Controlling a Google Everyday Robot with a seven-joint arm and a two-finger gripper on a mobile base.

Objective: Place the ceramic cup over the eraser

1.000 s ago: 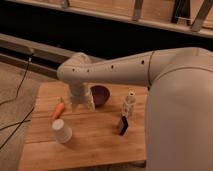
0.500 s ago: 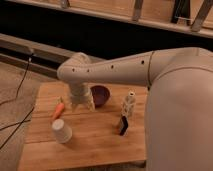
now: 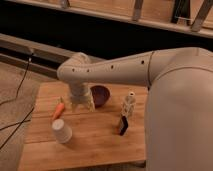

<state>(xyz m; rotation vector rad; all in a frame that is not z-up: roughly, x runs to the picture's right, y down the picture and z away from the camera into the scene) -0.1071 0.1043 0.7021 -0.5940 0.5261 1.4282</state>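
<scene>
The ceramic cup should cover the eraser (image 3: 123, 125), so my gripper should next grab the cup by its top end (image 3: 60, 125).
The ceramic cup (image 3: 62, 131), small, white and tapered, sits on the wooden table (image 3: 95, 145) near its front left. The eraser (image 3: 123, 125), a thin black slab, stands on edge at the table's middle right, well apart from the cup. My gripper (image 3: 82, 106) points down over the table's centre left, above and to the right of the cup and beside the purple bowl. Its fingers stand open with nothing between them. The big white arm reaches in from the right and hides the table's right side.
A dark purple bowl (image 3: 102, 95) sits just right of the gripper. A white knobbly figure (image 3: 129, 103) stands behind the eraser. An orange carrot-like piece (image 3: 59, 110) lies left of the gripper, behind the cup. Cables run over the floor at the left.
</scene>
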